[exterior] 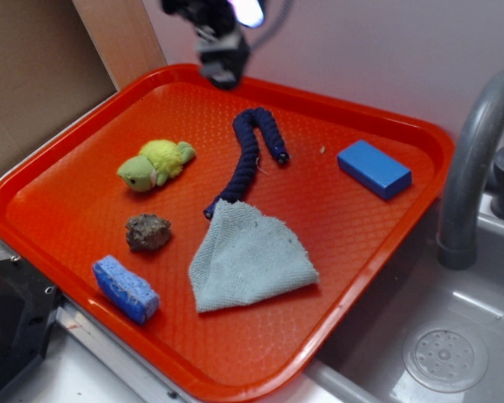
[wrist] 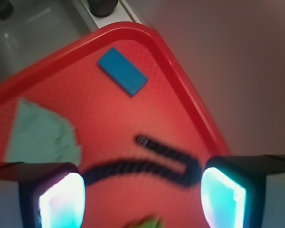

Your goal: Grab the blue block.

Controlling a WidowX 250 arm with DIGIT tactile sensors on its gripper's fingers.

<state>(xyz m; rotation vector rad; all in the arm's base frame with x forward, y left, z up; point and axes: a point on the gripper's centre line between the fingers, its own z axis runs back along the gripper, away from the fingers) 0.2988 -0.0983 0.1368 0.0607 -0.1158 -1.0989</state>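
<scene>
My gripper grabs the blue block by its two long sides next, across the narrow width, since the block is long one way and narrow the other.
The blue block lies flat on the red tray near its back right corner; in the wrist view it sits near the top of the picture. My gripper hangs above the tray's back edge, well left of the block and apart from it. In the wrist view the gripper is open and empty, its two fingers wide apart over a dark blue rope. A paler, porous blue sponge lies at the tray's front left.
On the tray lie a dark blue rope, a grey-green cloth, a green plush toy and a brown lump. A sink with a grey faucet stands at the right. A wall runs behind.
</scene>
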